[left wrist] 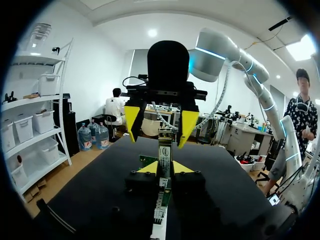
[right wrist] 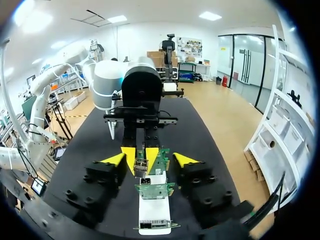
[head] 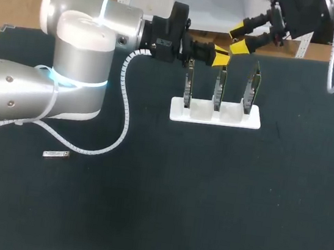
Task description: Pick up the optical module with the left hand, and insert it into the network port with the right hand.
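Note:
The bare end of the module sticks out, while my left gripper's yellow fingers cover the sides of the optical module. My right gripper should grab the module by that bare end next.
My left gripper hangs above the middle board of the white holder, shut on the slim optical module. The module stands between its yellow tips and points at my right gripper. My right gripper faces it from the far right side, open, its fingers standing wide on either side of the left gripper's tips and the module, without touching it. Three green network boards stand upright in the holder under both grippers.
A small silver module-like piece lies on the black table mat to the front left, just in front of my left arm's cable. The holder with its boards stands just below the grippers.

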{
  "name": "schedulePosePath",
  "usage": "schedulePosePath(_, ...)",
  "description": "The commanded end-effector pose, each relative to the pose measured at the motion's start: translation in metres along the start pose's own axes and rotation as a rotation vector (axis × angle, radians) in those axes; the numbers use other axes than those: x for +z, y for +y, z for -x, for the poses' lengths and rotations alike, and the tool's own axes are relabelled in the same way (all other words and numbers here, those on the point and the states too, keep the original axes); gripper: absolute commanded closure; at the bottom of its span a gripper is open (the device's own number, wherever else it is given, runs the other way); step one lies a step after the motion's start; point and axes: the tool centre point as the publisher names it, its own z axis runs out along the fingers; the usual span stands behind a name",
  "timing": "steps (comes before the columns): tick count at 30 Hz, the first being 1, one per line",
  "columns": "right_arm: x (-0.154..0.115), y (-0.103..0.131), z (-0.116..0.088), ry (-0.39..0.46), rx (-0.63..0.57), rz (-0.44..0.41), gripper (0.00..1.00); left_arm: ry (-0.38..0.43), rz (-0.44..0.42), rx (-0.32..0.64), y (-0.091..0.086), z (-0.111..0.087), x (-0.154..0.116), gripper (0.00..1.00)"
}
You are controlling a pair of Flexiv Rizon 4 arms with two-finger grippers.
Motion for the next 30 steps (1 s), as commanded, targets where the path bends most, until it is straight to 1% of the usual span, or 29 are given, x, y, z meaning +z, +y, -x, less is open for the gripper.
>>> schedulePosePath(1,0.0006,-0.0018,0.0006,0.004,0.000,0.003,1.00,0.001,-0.003,0.000,0.0021,0.0000,0.0011,1.00)
schedulePosePath(17,0.0000,-0.0010,-0.0025,0.008,0.011,-0.001,1.00,0.001,-0.003,0.000,0.0021,0.0000,0.0011,1.00)
schedulePosePath(18,0.0001,-0.0009,-0.0024,0.008,0.012,-0.001,1.00,0.001,-0.003,0.000,0.0021,0.0000,0.0011,0.93)
schedulePosePath(19,0.0003,-0.0008,-0.0023,0.008,0.012,-0.001,1.00,0.001,-0.003,0.000,0.0021,0.0000,0.0011,0.38)
schedulePosePath(20,0.0004,-0.0007,-0.0022,0.008,0.011,-0.001,1.00,0.001,-0.003,0.000,0.0021,0.0000,0.0011,0.00)
schedulePosePath(30,0.0012,-0.0007,-0.0006,0.006,0.006,-0.001,1.00,0.001,-0.003,0.000,0.0021,0.0000,0.0011,0.00)
